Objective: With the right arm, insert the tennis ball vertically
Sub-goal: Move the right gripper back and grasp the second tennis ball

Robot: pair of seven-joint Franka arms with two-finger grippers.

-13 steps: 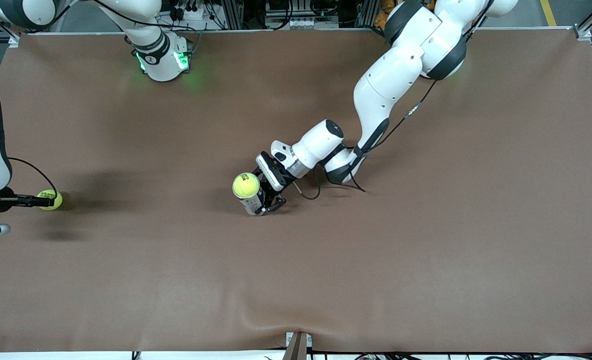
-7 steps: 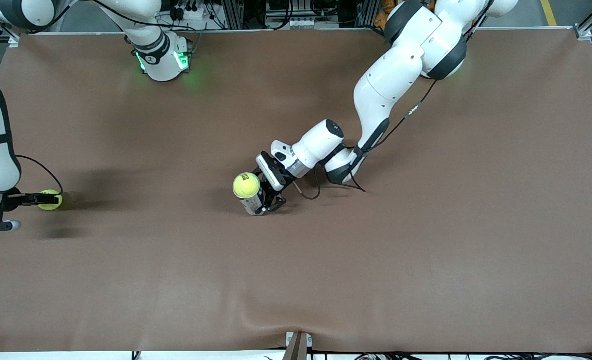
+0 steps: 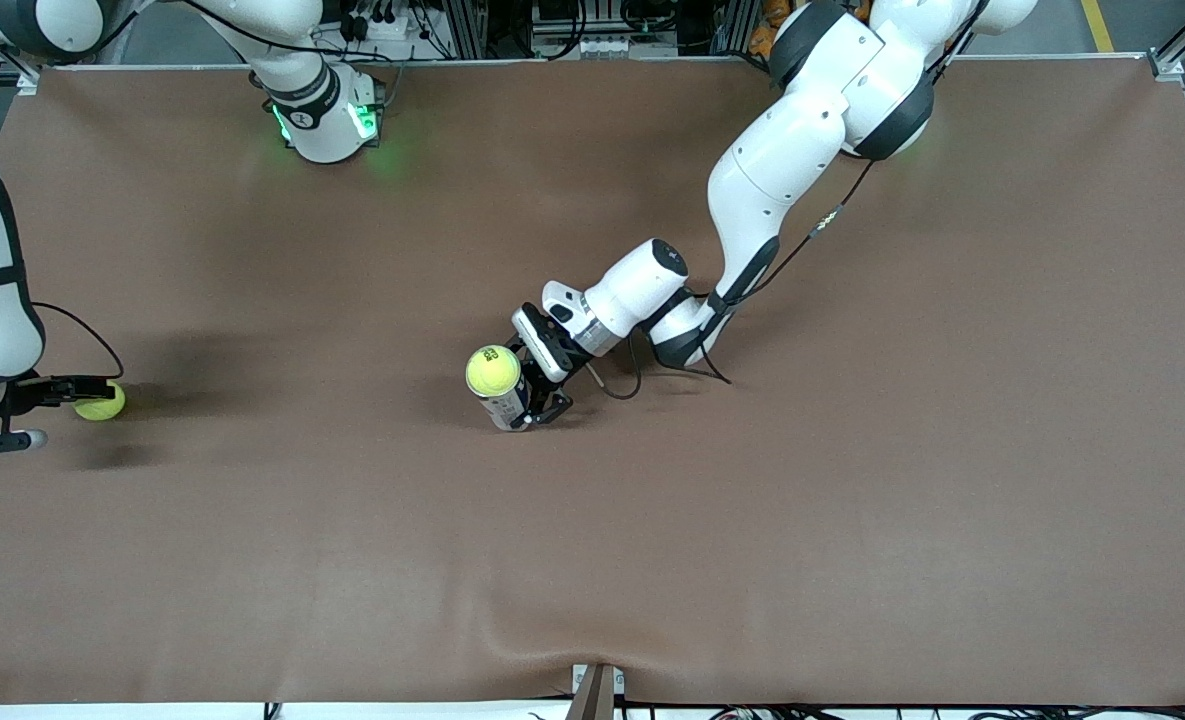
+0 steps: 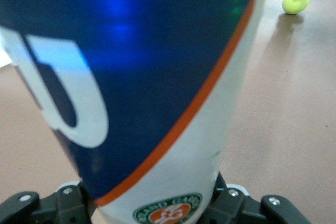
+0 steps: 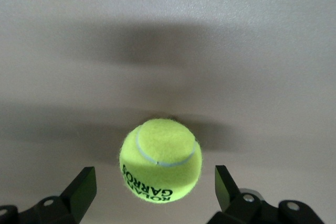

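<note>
The tennis ball should go vertically into the ball can (image 3: 508,405), so my right gripper should grab it by its fuzzy sides next.
A yellow-green tennis ball (image 3: 100,402) (image 5: 160,163) lies on the brown table near the right arm's end. My right gripper (image 3: 74,410) (image 5: 154,177) hangs low there, open, with its fingers on either side of the ball and not touching it. In the middle of the table my left gripper (image 3: 524,408) (image 4: 157,211) is shut on an upright blue-and-white ball can (image 3: 508,405) (image 4: 157,77). A second tennis ball (image 3: 493,369) sits in the can's mouth. The left wrist view also shows the loose ball (image 4: 295,2) farther off.
The brown mat (image 3: 852,480) covers the whole table. The right arm's base (image 3: 324,115) with green lights stands at the table's back edge. A cable (image 3: 617,385) hangs from the left wrist onto the mat.
My right gripper has shifted a little toward the loose ball and away from the front camera. The left arm and the can have not moved.
</note>
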